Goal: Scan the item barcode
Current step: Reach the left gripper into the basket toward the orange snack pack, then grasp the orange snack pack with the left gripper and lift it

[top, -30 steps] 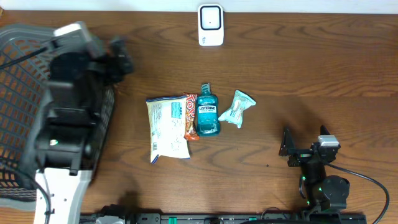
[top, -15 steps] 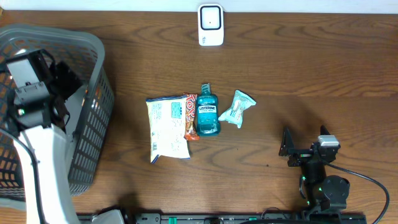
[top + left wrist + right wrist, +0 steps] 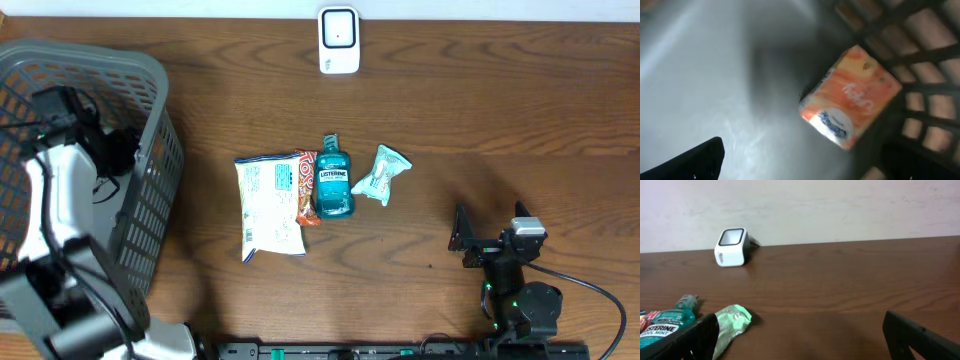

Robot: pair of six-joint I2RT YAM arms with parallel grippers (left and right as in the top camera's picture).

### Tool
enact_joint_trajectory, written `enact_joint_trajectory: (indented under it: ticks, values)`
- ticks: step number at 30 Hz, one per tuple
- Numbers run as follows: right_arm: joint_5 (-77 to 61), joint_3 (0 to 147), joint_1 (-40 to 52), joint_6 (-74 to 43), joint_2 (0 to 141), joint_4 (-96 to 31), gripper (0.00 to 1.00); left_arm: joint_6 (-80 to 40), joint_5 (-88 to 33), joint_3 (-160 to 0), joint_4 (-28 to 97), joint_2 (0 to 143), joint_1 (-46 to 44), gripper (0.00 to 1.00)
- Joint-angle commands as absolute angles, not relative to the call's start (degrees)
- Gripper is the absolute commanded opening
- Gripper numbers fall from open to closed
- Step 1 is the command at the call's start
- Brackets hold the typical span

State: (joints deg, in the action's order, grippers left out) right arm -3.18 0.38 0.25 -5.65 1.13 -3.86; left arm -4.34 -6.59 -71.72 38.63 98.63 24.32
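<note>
Next, my left gripper grips the orange packet by its white logo end (image 3: pixel 832 126) to scan its barcode.
An orange and white packet (image 3: pixel 850 97) lies on the grey floor of the basket, close to its mesh wall. My left gripper (image 3: pixel 805 167) hangs open just short of it, nothing between its fingers; the overhead view shows it inside the basket (image 3: pixel 105 150). On the table lie a chips bag (image 3: pixel 270 203), a teal mouthwash bottle (image 3: pixel 334 180) and a green packet (image 3: pixel 380 173). The white scanner (image 3: pixel 338 40) stands at the far edge. Open and empty, my right gripper (image 3: pixel 465 240) rests low at the front right, facing the green packet (image 3: pixel 730 325) and the scanner (image 3: pixel 731 247).
The grey mesh basket (image 3: pixel 150 120) fills the table's left side, with my left arm reaching over its rim. A pale wall runs behind the table's far edge. The mouthwash bottle (image 3: pixel 665 322) shows at the left of the right wrist view.
My left arm has swung from the basket's right rim leftward and down into the basket. The right arm and the table items have not moved.
</note>
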Motion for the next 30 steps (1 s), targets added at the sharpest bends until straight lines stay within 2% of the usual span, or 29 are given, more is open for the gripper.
enact_joint_trajectory:
  ticks: [1, 9, 15, 16, 17, 20, 24, 25, 28, 30]
  values:
    - [-3.1, 0.3, 0.6, -5.7, 1.1, -4.1, 0.99, 6.7, -8.7, -72.4, 37.2, 103.2, 24.5, 0.99]
    - [-3.1, 0.3, 0.6, -5.7, 1.1, -4.1, 0.99, 17.6, -8.3, -72.3, 34.5, 112.2, 24.5, 0.99]
    - [-3.1, 0.3, 0.6, -5.7, 1.1, -4.1, 0.99, 18.4, -8.3, -72.3, 30.2, 113.7, 24.5, 1.0]
    - [-3.1, 0.3, 0.6, -5.7, 1.1, -4.1, 0.99, 18.4, -8.3, -72.3, 29.9, 113.7, 24.5, 0.97]
    - [-3.1, 0.3, 0.6, -5.7, 1.1, -4.1, 0.99, 18.4, -8.3, -72.3, 29.4, 113.7, 24.5, 0.84]
    - [-3.1, 0.3, 0.6, -5.7, 1.1, -4.1, 0.99, 18.4, -8.3, -72.4, 29.5, 113.4, 24.5, 0.62]
    - [-3.1, 0.3, 0.6, -5.7, 1.1, -4.1, 0.99, 18.3, -8.3, -72.4, 29.7, 111.3, 24.5, 0.26]
    - [-3.1, 0.3, 0.6, -5.7, 1.1, -4.1, 0.99, 17.9, -8.3, -72.4, 29.9, 110.2, 24.5, 0.22]
    - [-3.1, 0.3, 0.6, -5.7, 1.1, -4.1, 0.99, 15.8, -8.3, -72.4, 29.8, 104.7, 24.5, 0.19]
    - [-3.1, 0.3, 0.6, -5.7, 1.1, -4.1, 0.99, 14.9, -8.3, -72.4, 29.8, 99.4, 24.5, 0.08]
